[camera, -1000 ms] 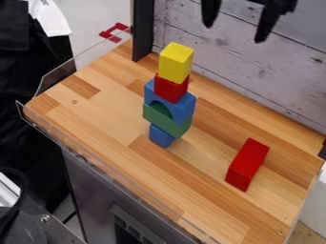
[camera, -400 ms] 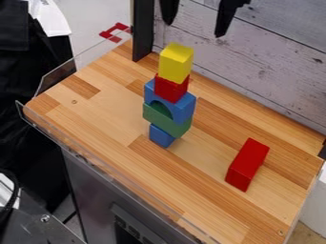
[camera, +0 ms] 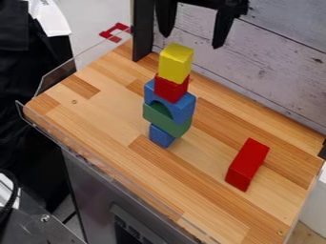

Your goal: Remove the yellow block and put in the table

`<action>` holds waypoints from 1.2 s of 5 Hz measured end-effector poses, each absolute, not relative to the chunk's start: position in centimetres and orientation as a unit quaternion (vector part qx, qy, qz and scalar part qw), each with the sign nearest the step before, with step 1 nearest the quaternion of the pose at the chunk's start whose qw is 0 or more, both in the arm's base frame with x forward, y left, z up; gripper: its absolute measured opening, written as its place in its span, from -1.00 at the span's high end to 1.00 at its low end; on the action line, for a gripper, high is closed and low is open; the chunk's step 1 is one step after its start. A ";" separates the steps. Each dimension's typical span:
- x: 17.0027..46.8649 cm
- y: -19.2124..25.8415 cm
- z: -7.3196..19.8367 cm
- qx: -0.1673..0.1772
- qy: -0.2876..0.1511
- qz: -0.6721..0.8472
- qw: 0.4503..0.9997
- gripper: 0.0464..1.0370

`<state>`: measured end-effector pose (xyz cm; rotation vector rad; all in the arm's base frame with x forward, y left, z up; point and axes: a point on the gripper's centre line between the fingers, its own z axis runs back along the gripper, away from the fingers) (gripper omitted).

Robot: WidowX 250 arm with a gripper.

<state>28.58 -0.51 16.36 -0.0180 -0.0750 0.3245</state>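
The gripper will next grab the yellow block [camera: 176,63] by its opposite sides, to move it off the red block and onto the table.
My black gripper [camera: 191,42] hangs at the top edge, open, its two fingers wide apart with nothing between them. A little below the fingertips in the view, the yellow block [camera: 176,63] stands on top of a stack, apart from the gripper. Under it come a red block [camera: 171,88], a blue arch block [camera: 183,108], a green block [camera: 167,121] and a small blue block [camera: 161,136] at the bottom. The stack rests on the wooden table [camera: 102,109].
A long red block [camera: 247,165] lies on the table at the right. Behind the table stands a whitish wooden wall [camera: 274,71], with a black post [camera: 144,31] near the stack. A clear low rim [camera: 56,77] borders the left side.
The gripper has moved left in the view, then slightly down, and now hangs above the stack. The yellow block and the rest of the stack have not moved.
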 end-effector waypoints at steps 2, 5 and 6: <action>27.9 -0.4 14.8 -0.012 0.004 0.182 0.983 -0.92; 27.4 0.3 14.1 -0.017 0.019 0.197 0.980 -0.34; 27.5 0.3 13.9 -0.017 0.023 0.196 0.980 -0.01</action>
